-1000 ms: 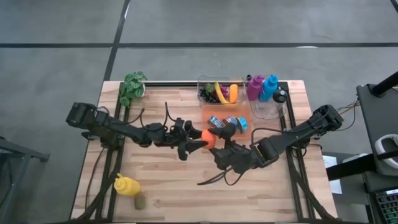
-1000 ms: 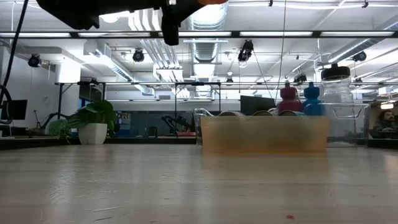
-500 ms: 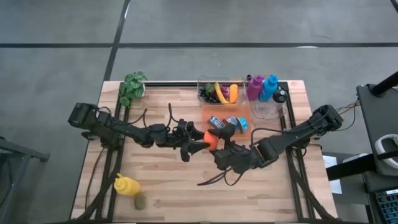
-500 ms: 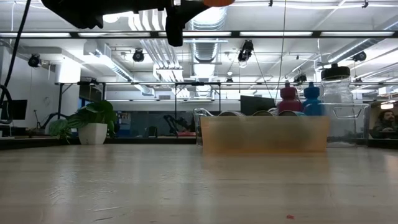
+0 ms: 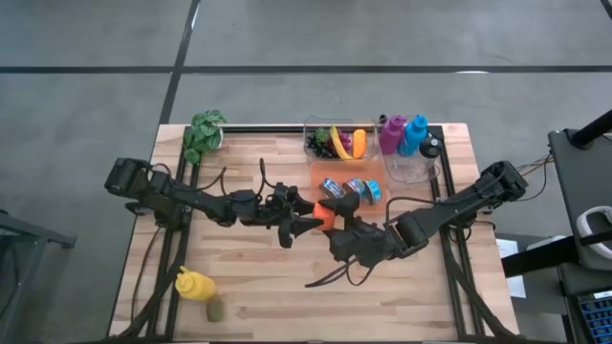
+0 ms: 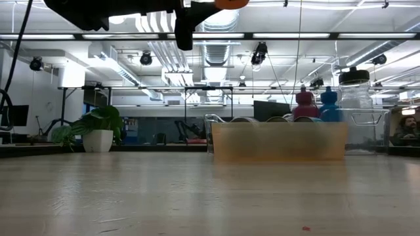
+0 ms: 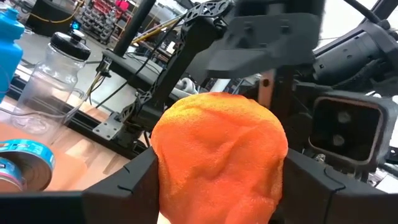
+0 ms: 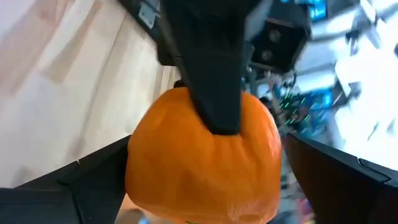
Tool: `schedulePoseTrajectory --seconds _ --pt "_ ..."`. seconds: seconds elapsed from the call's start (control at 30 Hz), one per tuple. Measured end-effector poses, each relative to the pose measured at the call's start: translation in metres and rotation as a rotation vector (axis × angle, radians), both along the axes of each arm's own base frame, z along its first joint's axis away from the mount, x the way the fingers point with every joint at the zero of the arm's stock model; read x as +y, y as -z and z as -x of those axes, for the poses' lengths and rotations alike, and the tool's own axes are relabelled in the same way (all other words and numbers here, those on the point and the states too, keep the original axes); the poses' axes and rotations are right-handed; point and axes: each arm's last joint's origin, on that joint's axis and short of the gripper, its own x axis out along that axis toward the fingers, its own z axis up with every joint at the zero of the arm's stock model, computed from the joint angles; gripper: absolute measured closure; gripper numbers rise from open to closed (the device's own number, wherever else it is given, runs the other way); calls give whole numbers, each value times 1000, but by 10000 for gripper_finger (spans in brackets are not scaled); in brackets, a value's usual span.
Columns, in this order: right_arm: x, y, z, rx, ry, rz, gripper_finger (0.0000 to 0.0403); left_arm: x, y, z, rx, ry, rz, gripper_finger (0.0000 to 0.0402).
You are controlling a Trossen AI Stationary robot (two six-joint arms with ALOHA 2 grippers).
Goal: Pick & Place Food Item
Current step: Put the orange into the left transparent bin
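My right gripper should next grab the orange fruit by its round sides to put it in the clear bin.
An orange fruit hangs high above the middle of the table, between my two grippers. My left gripper comes from the table's left and is shut on it. The fruit fills the left wrist view between that gripper's fingers. My right gripper comes from the right and stands open, with one finger on either side of the orange fruit. In the low view, the fruit's underside and the left gripper show at the top edge. My left gripper pinches the fruit's two opposite sides between its two fingers. The fingers lie about level and come from the table's left. The fruit is lifted clear of the table. My right gripper: I cannot tell whether its fingers touch the fruit.
At the back stand an orange bin with cans, a clear bin with fruit, and a clear container with bottles. A potted plant is at the back left. A yellow bottle lies at the front left.
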Motion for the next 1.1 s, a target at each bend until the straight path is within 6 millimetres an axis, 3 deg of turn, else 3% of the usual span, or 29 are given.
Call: schedulePoseTrajectory --seconds 0.17,0.3,0.8,1.1 --pt "0 0 0 102 -67 165 3 0 0 0 3 -4 0 157" --pt "0 0 0 116 -76 187 3 0 0 0 2 -4 0 160" --pt "2 1 -1 -4 -59 -92 3 -1 0 -1 2 10 -1 160" --pt "2 1 -1 -16 -53 -117 3 -1 0 -1 1 10 3 159"
